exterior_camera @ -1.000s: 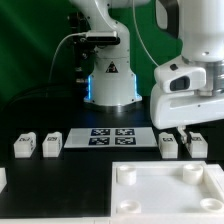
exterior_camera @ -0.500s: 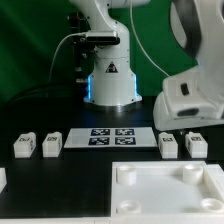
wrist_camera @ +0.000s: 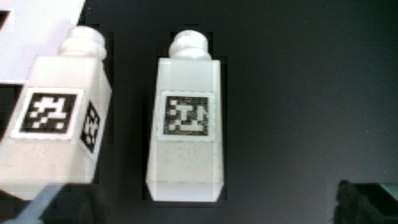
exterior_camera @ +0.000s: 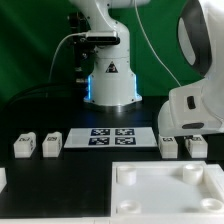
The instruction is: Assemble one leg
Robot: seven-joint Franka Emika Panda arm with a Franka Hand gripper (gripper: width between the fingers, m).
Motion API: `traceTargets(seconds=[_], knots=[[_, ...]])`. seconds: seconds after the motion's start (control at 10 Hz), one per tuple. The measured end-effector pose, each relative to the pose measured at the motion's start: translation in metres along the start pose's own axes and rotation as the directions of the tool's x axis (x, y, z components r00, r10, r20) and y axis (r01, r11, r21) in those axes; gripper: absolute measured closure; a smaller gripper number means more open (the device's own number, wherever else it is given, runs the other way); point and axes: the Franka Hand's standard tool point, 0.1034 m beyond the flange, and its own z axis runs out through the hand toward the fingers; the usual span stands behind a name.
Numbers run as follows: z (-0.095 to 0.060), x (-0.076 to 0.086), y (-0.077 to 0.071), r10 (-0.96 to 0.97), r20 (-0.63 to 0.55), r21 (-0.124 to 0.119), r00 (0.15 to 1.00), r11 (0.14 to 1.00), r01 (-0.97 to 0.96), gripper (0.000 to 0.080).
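Note:
My fingers, wide apart above the central leg, would miss; lower first.
Four white legs with marker tags lie on the black table: two on the exterior view's left [exterior_camera: 24, 146] [exterior_camera: 50, 143] and two on its right [exterior_camera: 169, 145] [exterior_camera: 196, 146]. The arm's white hand [exterior_camera: 197, 108] hangs just above the right pair; its fingers do not show there. In the wrist view two legs lie side by side, one central [wrist_camera: 191, 115] and one beside it [wrist_camera: 63, 110]. My gripper [wrist_camera: 199, 208] is open and empty. Its dark fingertips [wrist_camera: 370, 200] stand wide apart, either side of the central leg's end, above it.
The marker board [exterior_camera: 110, 138] lies between the two pairs of legs. The large white panel with round corner sockets [exterior_camera: 160, 200] lies at the front. The robot base [exterior_camera: 110, 85] stands behind. A small white part [exterior_camera: 2, 178] sits at the left edge.
The hand has moved toward the exterior view's right and a little lower over the right pair of legs. The legs have not moved.

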Motion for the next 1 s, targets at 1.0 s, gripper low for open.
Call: traceTargets(seconds=[1.0], knots=[[0.035, 0.005, 0.001, 0.013, 0.012, -0.007, 1.0, 1.0, -0.013, 0.0312]])
